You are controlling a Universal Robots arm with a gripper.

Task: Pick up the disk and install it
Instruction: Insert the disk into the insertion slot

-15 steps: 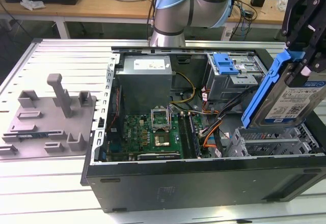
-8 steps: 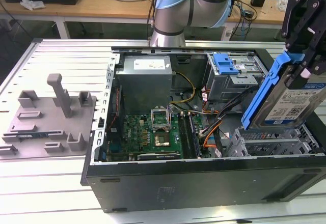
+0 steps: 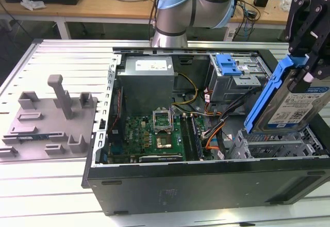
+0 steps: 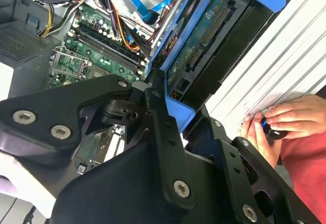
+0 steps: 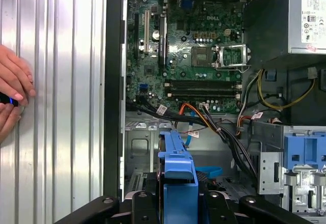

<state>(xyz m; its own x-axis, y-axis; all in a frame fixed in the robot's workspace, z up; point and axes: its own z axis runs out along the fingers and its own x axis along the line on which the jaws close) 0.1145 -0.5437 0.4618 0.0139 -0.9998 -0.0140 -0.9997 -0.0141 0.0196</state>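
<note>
My gripper should lower the disk before it lets go, because the blue carrier's lower edge (image 3: 249,128) is above the metal drive cage (image 3: 278,147) in the exterior view.
In the exterior view my gripper (image 3: 305,67) is shut on the disk (image 3: 298,107), a silver drive with a white-and-blue label in a blue carrier frame (image 3: 264,99). The disk hangs tilted, almost on edge, above the metal drive cage (image 3: 278,147) at the front corner of the open computer case on the exterior view's right. The second wrist view has the disk's green circuit side (image 4: 202,38) between my black fingers (image 4: 162,132). In the first wrist view the blue carrier (image 5: 175,169) sits over the cage opening.
The case holds a motherboard (image 3: 154,131), a power supply (image 3: 147,85), loose cables (image 3: 219,126) and a second bay with a blue clip (image 3: 229,64). A grey fixture plate with posts (image 3: 49,121) lies on the slatted table. A person's hand (image 4: 285,121) rests beside the case.
</note>
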